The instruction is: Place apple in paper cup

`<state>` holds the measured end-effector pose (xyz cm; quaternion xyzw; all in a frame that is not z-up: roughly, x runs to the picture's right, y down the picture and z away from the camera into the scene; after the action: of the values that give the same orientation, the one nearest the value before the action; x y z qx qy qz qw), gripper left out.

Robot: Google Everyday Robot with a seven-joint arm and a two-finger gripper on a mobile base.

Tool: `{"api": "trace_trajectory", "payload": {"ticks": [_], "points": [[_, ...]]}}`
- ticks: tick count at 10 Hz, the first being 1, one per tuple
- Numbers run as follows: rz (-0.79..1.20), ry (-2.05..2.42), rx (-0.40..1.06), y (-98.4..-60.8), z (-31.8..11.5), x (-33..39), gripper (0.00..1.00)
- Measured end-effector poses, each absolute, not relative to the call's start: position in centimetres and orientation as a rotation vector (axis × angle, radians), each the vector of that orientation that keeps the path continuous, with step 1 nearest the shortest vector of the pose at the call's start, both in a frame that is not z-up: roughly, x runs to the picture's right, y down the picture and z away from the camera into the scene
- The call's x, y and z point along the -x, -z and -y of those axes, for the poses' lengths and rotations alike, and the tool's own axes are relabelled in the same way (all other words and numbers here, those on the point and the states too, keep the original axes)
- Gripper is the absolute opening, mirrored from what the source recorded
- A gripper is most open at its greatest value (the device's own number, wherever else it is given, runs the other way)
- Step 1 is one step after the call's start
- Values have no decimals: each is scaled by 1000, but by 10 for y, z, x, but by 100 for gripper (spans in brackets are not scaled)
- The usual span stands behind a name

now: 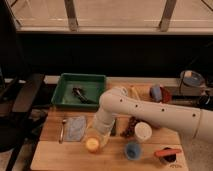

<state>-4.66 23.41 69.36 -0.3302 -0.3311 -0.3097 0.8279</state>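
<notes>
My gripper takes hold of the small yellow-orange apple by its round sides next. The apple then goes in the paper cup (pixel 143 131).
The apple (pixel 92 145), small, round and yellow-orange, lies on the wooden board (pixel 50 157) near its front edge. My gripper (pixel 93 139) slants down over it, open, with a pale finger on either side of the fruit. The paper cup (pixel 143 131), short and cream-white, stands upright on the board to the right of the apple, about a cup's width from my wrist. My white arm (pixel 150 112) reaches in from the right and passes just behind the cup.
A small blue cup (pixel 132 150) stands right of the apple and an orange carrot (pixel 167 151) lies at the front right. A grey cloth (pixel 75 127) and a spoon (pixel 62 131) lie to the left. A green tray (pixel 67 82) sits behind.
</notes>
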Motion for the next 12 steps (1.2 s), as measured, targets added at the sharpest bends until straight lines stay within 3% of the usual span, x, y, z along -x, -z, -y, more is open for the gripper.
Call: {"api": "trace_trajectory", "payload": {"ticks": [12], "points": [[922,578,829,-743,-298,73,65]]}}
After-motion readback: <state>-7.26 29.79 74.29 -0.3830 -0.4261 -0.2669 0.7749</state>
